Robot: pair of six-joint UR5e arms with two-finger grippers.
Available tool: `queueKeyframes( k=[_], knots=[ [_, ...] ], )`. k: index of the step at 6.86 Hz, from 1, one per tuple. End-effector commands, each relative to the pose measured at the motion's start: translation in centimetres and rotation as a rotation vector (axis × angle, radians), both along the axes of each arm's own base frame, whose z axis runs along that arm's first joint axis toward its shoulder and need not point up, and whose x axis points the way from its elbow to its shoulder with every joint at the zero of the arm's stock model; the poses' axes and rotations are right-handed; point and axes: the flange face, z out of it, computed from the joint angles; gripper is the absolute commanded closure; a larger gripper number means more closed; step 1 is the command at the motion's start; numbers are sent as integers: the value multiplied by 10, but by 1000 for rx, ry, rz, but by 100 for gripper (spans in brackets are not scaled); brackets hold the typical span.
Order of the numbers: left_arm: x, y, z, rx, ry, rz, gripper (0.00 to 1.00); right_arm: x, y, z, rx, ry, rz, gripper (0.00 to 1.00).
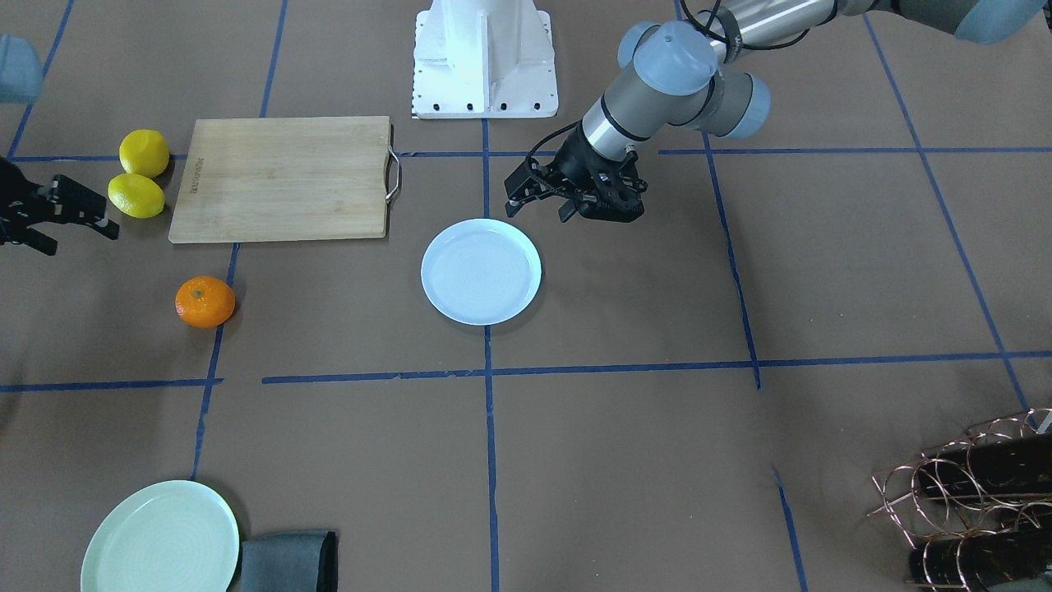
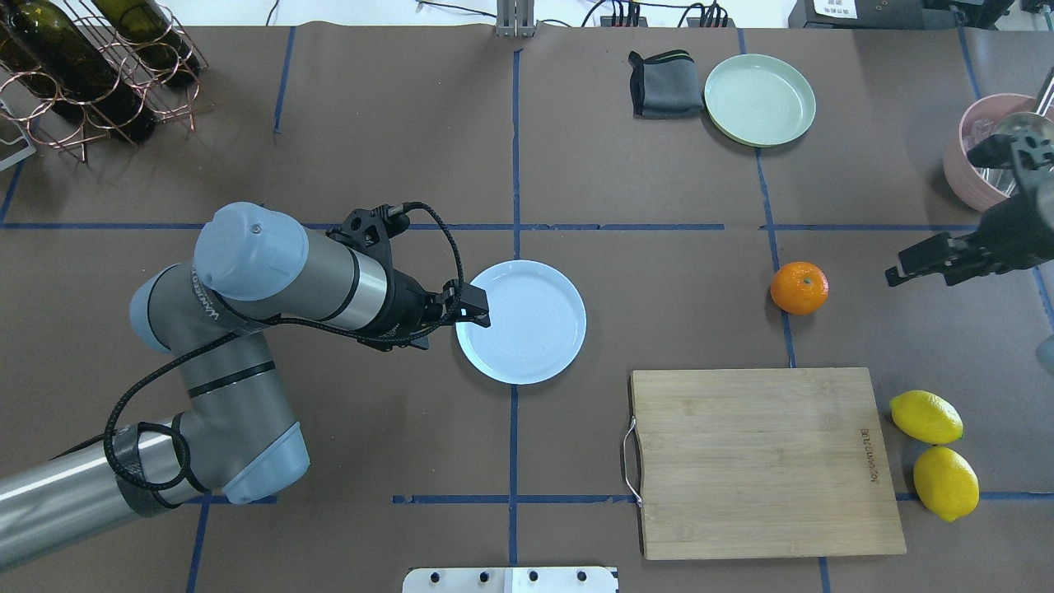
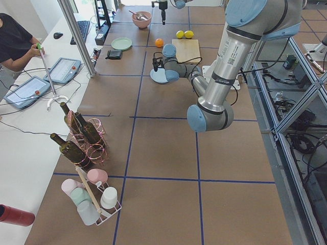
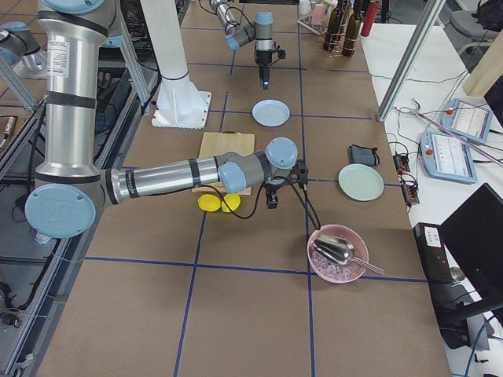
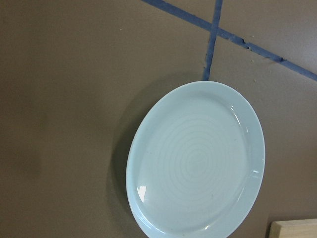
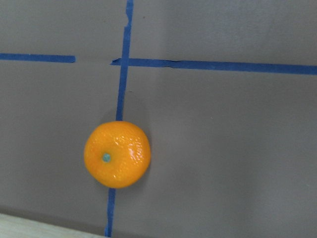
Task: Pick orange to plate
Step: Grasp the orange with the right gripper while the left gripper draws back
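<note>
My right gripper picks up the orange around its round body (image 1: pixel 205 302) next. Then the orange goes on the plate (image 1: pixel 481 271).
The orange (image 2: pixel 799 287) lies on the brown table, on a blue tape line, and shows from above in the right wrist view (image 6: pixel 117 154). My right gripper (image 2: pixel 897 272) hovers a little to its right, open and holding nothing; the front view shows its two fingers apart (image 1: pixel 78 238). The pale bluish-white plate (image 2: pixel 520 321) sits bare at the table's middle and fills the left wrist view (image 5: pixel 195 161). My left gripper (image 2: pixel 471 309) hangs over the plate's left rim, open with nothing in it. Orange (image 1: pixel 205 302) and plate (image 1: pixel 481 271) lie well apart.
A wooden cutting board (image 2: pixel 762 461) lies near the robot's side, with two lemons (image 2: pixel 925 417) at its right. A mint-green plate (image 2: pixel 759 99) and grey cloth (image 2: pixel 665 82) sit at the far edge. A pink bowl (image 2: pixel 984 156) stands far right, a wine rack (image 2: pixel 82 74) far left.
</note>
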Motion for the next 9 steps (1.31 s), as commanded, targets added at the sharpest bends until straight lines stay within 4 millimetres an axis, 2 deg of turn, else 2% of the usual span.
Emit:
queueKeyframes(
  k=[1, 2, 3, 4, 6, 7, 9],
  knots=[
    [-5, 2, -6, 7, 12, -2, 1, -72, 13, -15, 35, 64, 42, 0],
    [-29, 13, -8, 27, 33, 0, 1, -91, 4, -20, 23, 71, 70, 0],
    [-65, -3, -1, 52, 32, -42, 1, -103, 2, -14, 34, 97, 76, 0],
    [-68, -6, 10, 73, 12, -42, 1, -108, -3, -15, 46, 108, 87, 0],
    [-67, -8, 13, 71, 5, -48, 1, -114, -6, -15, 57, 121, 96, 0],
    [-66, -8, 14, 71, 4, -48, 1, -125, -15, -15, 58, 124, 95, 0],
    [-65, -7, 15, 69, 3, -46, 1, -138, -18, -3, 57, 152, 93, 0]
  ],
)
